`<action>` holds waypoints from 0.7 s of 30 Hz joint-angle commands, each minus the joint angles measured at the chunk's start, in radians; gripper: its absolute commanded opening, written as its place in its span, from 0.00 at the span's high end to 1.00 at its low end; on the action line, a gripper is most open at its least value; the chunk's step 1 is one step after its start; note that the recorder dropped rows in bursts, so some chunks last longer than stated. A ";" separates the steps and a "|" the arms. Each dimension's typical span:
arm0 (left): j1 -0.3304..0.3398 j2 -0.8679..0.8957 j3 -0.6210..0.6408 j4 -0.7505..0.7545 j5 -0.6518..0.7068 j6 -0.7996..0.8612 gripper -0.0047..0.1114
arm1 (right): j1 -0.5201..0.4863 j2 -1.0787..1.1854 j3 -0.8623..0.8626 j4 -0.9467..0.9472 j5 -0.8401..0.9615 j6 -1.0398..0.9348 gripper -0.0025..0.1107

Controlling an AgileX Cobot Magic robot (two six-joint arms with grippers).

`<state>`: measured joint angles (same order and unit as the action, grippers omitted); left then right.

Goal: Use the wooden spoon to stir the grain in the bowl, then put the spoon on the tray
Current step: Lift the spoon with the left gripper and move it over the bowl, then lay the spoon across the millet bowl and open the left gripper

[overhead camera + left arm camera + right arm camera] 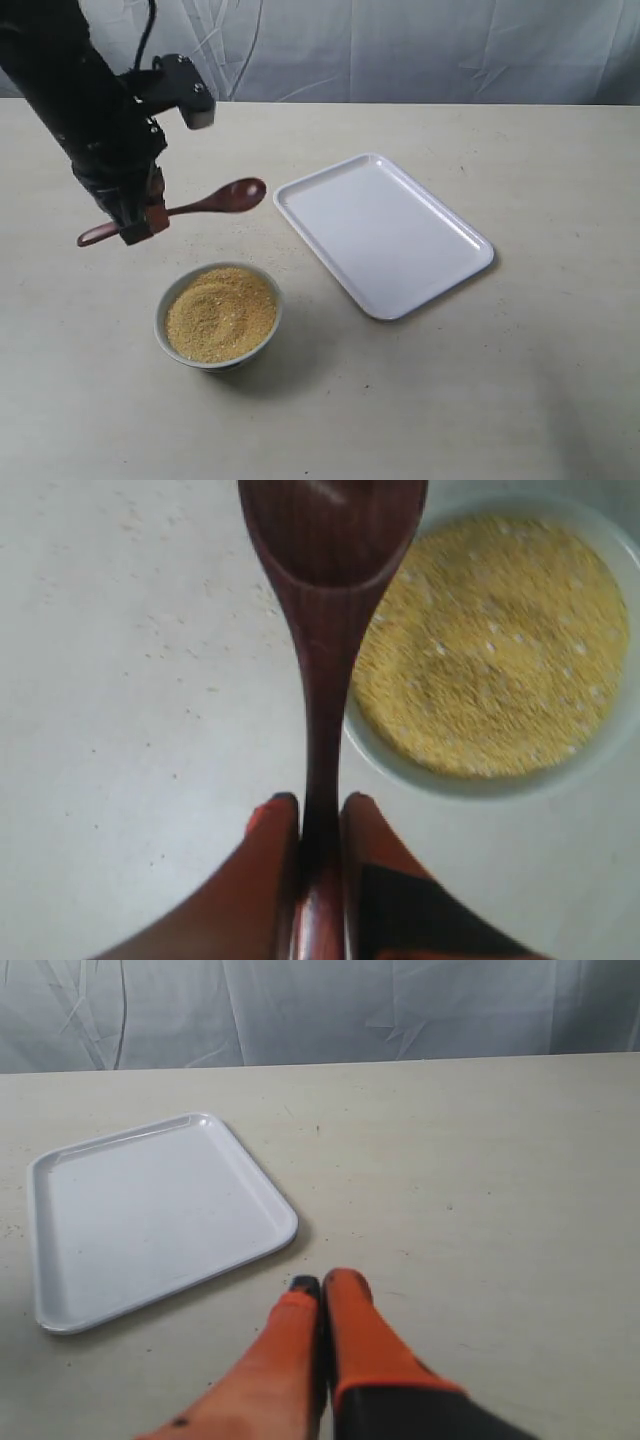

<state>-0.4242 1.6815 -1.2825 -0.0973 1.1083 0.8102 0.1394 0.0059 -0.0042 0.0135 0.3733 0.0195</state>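
Observation:
The spoon's oval head is above and behind the bowl of grain. My left gripper should keep holding the spoon and first lower it about 6 cm and move it about 4 cm across, over the bowl, before letting go.
My left gripper is shut on the handle of the wooden spoon, held roughly level above the table behind the bowl. The spoon's oval head points toward the tray. In the left wrist view the spoon runs out from between the gripper's fingers, with the bowl of yellow grain beside it. The grain fills the bowl in a sandy mound. My right gripper is shut on nothing, held high at the front, well away from the tray; it is outside the exterior view.
A wrinkled white cloth backdrop hangs behind the beige table. The left arm's black body rises at the upper left of the exterior view.

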 commanded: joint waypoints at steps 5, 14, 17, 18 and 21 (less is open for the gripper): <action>-0.172 -0.019 0.101 0.143 0.037 0.011 0.96 | -0.006 -0.006 0.004 -0.001 -0.013 -0.001 0.95; -0.176 -0.019 0.239 0.171 -0.138 0.011 0.96 | -0.006 -0.006 0.004 -0.001 -0.013 -0.001 0.95; -0.176 -0.019 0.259 0.161 -0.183 0.011 0.96 | -0.006 -0.006 0.004 -0.001 -0.013 -0.001 0.95; -0.176 -0.019 0.263 0.161 -0.194 0.011 0.96 | -0.006 -0.006 0.004 -0.001 -0.010 -0.001 0.95; -0.176 -0.019 0.270 0.161 -0.210 0.011 0.94 | -0.006 -0.006 0.004 -0.001 -0.010 -0.001 0.95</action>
<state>-0.5954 1.6686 -1.0222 0.0771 0.9192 0.8205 0.1394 0.0059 -0.0042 0.0135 0.3733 0.0195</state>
